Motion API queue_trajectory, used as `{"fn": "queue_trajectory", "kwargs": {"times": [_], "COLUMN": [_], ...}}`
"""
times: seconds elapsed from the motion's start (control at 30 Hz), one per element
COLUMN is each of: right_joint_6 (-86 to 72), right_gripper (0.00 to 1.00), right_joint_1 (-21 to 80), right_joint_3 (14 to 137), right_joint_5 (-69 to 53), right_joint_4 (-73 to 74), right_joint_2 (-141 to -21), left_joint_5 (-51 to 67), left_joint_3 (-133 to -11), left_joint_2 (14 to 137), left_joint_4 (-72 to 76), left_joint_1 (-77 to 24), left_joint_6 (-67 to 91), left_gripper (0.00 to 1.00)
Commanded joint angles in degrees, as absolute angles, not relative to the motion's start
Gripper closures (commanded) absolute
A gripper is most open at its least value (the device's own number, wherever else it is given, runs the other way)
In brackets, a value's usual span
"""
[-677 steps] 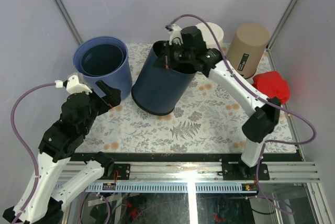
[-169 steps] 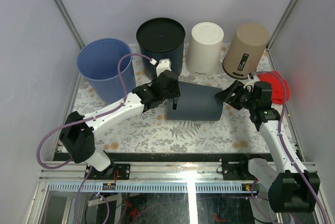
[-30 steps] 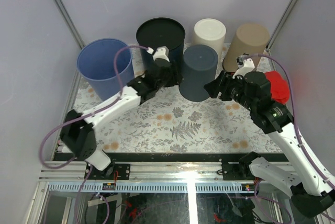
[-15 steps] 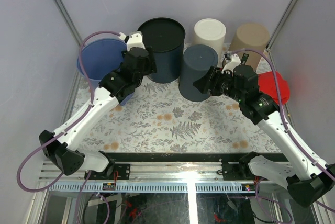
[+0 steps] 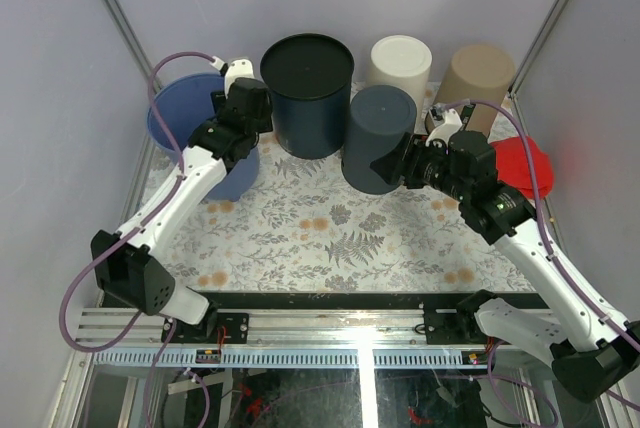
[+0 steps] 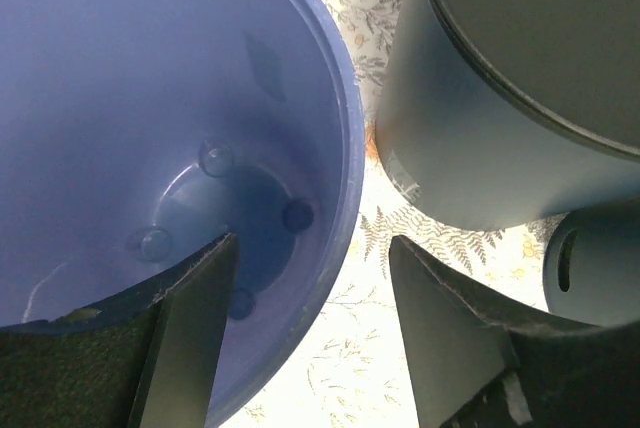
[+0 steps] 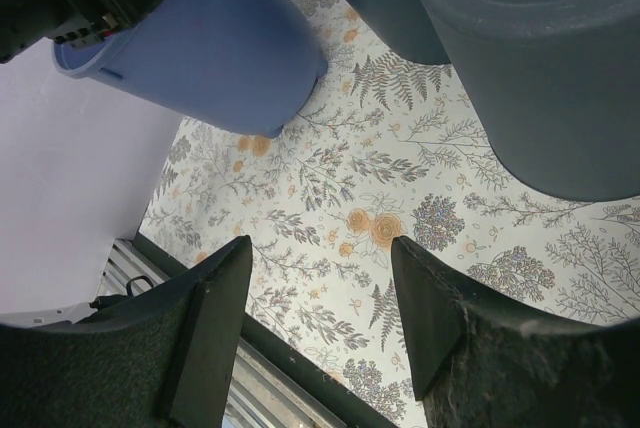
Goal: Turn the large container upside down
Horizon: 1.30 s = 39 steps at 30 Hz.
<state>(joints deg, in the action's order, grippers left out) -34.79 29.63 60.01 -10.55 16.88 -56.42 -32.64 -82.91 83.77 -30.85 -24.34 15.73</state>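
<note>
I will next grab the large container's rim (image 6: 340, 239) with my left gripper, one finger inside, and swing the container's base out to turn it upside down.
The large container (image 5: 172, 120) is a light-blue bucket standing upright, mouth up, at the back left. My left gripper (image 5: 240, 110) hangs over its right rim and is open. In the left wrist view the rim (image 6: 350, 188) runs between the jaws: one finger (image 6: 190, 328) is over the blue inside (image 6: 150, 98), the other (image 6: 450, 338) is outside over the cloth. Neither finger touches the wall. My right gripper (image 5: 392, 163) is open and empty beside the dark grey container (image 5: 380, 138). From the right wrist, the bucket (image 7: 210, 38) shows at upper left.
A navy container (image 5: 310, 88), the dark grey one, a white one (image 5: 400, 58) and a tan one (image 5: 480, 73) stand upside down along the back. A red object (image 5: 525, 163) lies at the right. The navy wall (image 6: 500, 128) is close to the bucket's right.
My left arm has swung left, away from the dark grey container, to the blue bucket's rim, and its jaws have opened wider. The right arm has also moved, and its gripper has opened.
</note>
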Motion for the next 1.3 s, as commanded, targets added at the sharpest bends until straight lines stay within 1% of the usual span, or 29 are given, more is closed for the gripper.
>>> {"fn": "queue_trajectory", "kwargs": {"times": [0.0,0.07,0.2,0.3,0.33,0.4,0.5,0.53,0.7,0.87,1.07,1.27], "right_joint_6": [-34.6,-34.5,-34.5,-34.5,-34.6,-34.8,-35.1,-35.2,-34.6,-33.2,-30.9,-30.5], "right_gripper": [0.35,0.35,0.35,0.35,0.35,0.35,0.35,0.35,0.35,0.35,0.34,0.34], "right_joint_1": [30.0,30.0,30.0,30.0,30.0,30.0,30.0,30.0,30.0,29.9,29.8,29.4], "right_joint_3": [60.3,60.1,59.3,58.6,58.3,58.0,57.6,57.6,58.2,58.5,59.8,61.1], "right_joint_5": [-10.5,-10.4,-10.2,-9.9,-10.0,-10.2,-10.2,-10.2,-9.3,-6.5,-2.6,-1.8], "right_joint_4": [14.9,15.0,14.8,14.4,14.1,13.7,13.3,13.2,14.3,15.7,17.7,19.2], "right_joint_2": [-55.2,-55.2,-54.6,-54.1,-54.0,-53.9,-53.7,-53.6,-53.1,-52.5,-51.8,-51.6], "left_joint_5": [-29.4,-26.9,-24.7,-24.3,-24.3,-24.2,-23.1,-22.1,-15.8,-2.9,9.4,16.6], "left_joint_3": [-86.4,-87.3,-87.9,-87.6,-87.5,-87.7,-88.5,-89.2,-92.4,-92.4,-85.2,-76.9], "left_joint_2": [86.2,87.0,86.6,85.9,85.7,85.4,85.1,84.9,82.7,78.5,71.0,65.6], "left_joint_4": [-32.8,-33.6,-34.4,-34.4,-34.4,-34.7,-35.8,-36.3,-39.6,-40.5,-34.2,-27.0], "left_joint_1": [-22.6,-21.4,-20.2,-20.2,-20.2,-20.2,-20.2,-20.2,-20.2,-20.3,-20.4,-20.2], "left_joint_6": [15.4,16.2,17.0,17.0,17.0,17.0,17.4,17.7,20.1,25.8,33.7,40.9], "left_gripper": [0.39,0.42,0.57,0.65,0.71,0.77,0.95,1.0,1.0,1.0,1.0,1.0]}}
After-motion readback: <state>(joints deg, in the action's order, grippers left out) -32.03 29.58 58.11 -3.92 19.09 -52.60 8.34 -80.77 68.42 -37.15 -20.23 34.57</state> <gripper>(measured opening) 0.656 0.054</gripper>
